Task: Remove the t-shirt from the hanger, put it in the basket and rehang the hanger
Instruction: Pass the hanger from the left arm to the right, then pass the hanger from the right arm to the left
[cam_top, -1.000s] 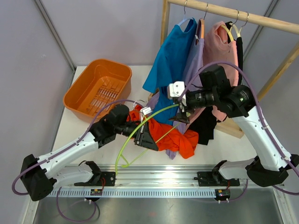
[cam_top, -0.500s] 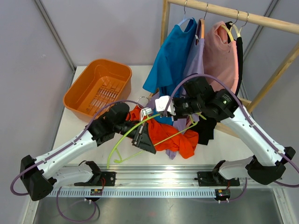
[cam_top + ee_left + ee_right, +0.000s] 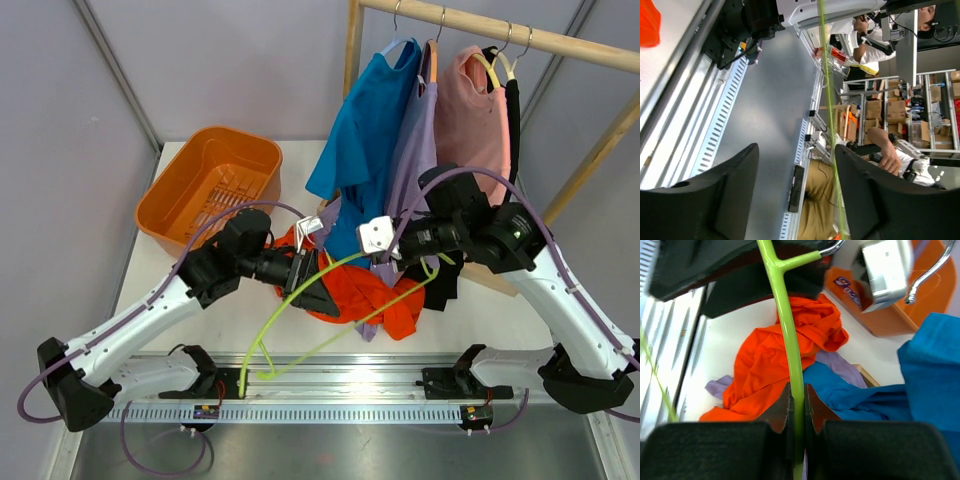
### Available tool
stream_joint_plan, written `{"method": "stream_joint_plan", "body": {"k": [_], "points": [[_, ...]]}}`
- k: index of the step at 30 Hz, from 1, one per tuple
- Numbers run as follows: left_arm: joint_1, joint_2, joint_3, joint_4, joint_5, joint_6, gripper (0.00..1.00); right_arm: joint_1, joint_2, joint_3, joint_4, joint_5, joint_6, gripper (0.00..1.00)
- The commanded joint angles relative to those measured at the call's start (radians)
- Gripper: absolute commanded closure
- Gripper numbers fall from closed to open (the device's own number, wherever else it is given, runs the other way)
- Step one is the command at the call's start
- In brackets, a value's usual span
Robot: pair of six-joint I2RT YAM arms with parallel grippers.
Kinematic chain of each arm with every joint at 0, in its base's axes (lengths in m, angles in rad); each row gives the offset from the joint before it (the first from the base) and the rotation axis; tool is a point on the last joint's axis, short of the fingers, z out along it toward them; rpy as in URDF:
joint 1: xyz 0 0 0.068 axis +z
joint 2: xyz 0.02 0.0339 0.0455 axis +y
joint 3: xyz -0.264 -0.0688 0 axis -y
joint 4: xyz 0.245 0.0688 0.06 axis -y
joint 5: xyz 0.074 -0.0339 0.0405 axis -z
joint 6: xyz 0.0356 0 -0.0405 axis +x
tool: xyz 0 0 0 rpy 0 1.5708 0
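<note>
The bar near the hanger's hook stays free for handing over. My left gripper will grab the light-green hanger's bar (image 3: pixel 325 346) on the side away from my right gripper.
The orange t-shirt (image 3: pixel 365 298) lies crumpled on the white table, off the hanger. The light-green hanger (image 3: pixel 270 318) is bare and reaches from the shirts down past the table's near edge. My right gripper (image 3: pixel 398 250) is shut on one of its bars; in the right wrist view the jaws (image 3: pixel 797 396) pinch the green bar (image 3: pixel 785 325) above the orange t-shirt (image 3: pixel 765 360). My left gripper (image 3: pixel 318 285) hangs open over the orange cloth's left edge. In the left wrist view its gripper (image 3: pixel 797 192) holds nothing, and the green bar (image 3: pixel 830 125) runs just beside the right finger (image 3: pixel 890 200).
An orange basket (image 3: pixel 210 190) sits at the table's back left. A wooden rack (image 3: pixel 352 60) at the back right carries a blue shirt (image 3: pixel 365 130), a lilac one (image 3: pixel 412 150), a pink one (image 3: pixel 478 110) and a black garment. A metal rail (image 3: pixel 330 385) lines the near edge.
The right gripper came down and closed on the green hanger. The left gripper let go of the hanger and opened. The hanger's lower end swung toward the near rail.
</note>
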Motion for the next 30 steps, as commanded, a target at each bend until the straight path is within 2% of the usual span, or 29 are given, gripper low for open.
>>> {"method": "stream_joint_plan", "body": {"k": [1, 2, 9, 15, 16, 22, 30], "points": [[0.017, -0.031, 0.059, -0.017, -0.053, 0.051, 0.3, -0.024, -0.054, -0.011, -0.082, -0.179, -0.037, 1.0], [0.02, -0.031, 0.062, -0.038, -0.065, 0.069, 0.26, -0.027, -0.059, -0.011, -0.096, -0.195, -0.04, 1.0], [0.071, -0.042, 0.088, -0.141, -0.102, 0.174, 0.19, -0.05, -0.102, -0.051, -0.121, -0.284, -0.037, 1.0], [0.204, -0.093, 0.096, -0.235, -0.105, 0.252, 0.17, -0.073, -0.149, -0.117, -0.119, -0.293, -0.004, 1.0], [0.206, -0.116, 0.104, -0.245, -0.126, 0.255, 0.13, -0.073, -0.155, -0.129, -0.125, -0.291, -0.004, 1.0], [0.253, -0.173, 0.096, -0.206, -0.108, 0.133, 0.1, -0.073, -0.189, -0.23, -0.141, -0.204, -0.041, 1.0], [0.258, -0.219, -0.002, -0.144, 0.047, -0.027, 0.09, -0.072, -0.202, -0.241, -0.093, -0.088, -0.05, 1.0]]}}
